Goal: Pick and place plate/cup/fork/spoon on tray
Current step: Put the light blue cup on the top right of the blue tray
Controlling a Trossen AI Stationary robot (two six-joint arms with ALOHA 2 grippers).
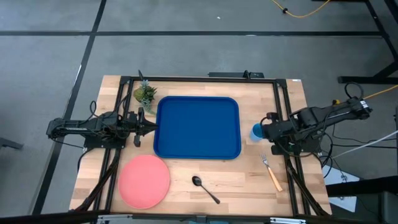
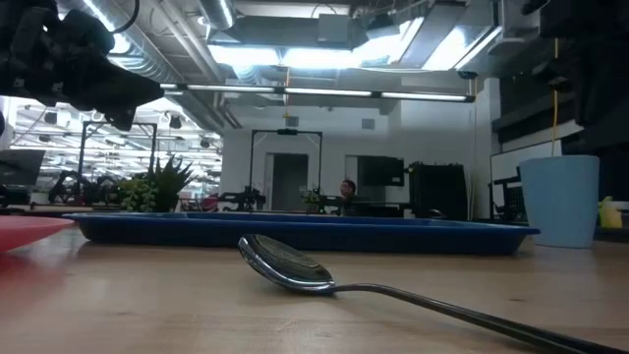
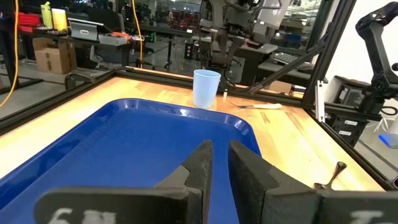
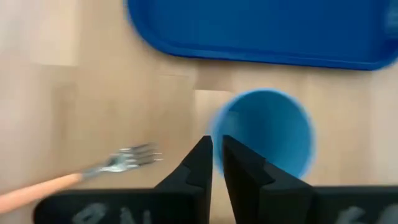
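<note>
My right gripper picks up the light-blue cup by its rim [image 1: 256, 125] next, to stand the cup in the deep-blue tray [image 1: 197, 127].
The deep-blue tray [image 1: 197, 127] lies flat in the middle of the table. The salmon-pink plate [image 1: 144, 181] lies at the near left, and the dark spoon [image 1: 205, 188] lies near the front edge, bowl up. The tan-handled fork [image 1: 271, 171] lies at the near right. The light-blue cup [image 1: 255, 132] stands upright just right of the tray. My left gripper [image 1: 152, 127] is shut and hovers at the tray's left rim [image 3: 221, 165]. My right gripper [image 4: 217, 162] is shut and points down, above the cup's rim [image 4: 267, 134] on the side away from the tray.
A small green potted plant [image 1: 145, 94] stands at the tray's far left corner. A black frame of rails [image 1: 283, 112] runs along the table's left, right and far sides. Bare wood lies between the tray and the front edge.
</note>
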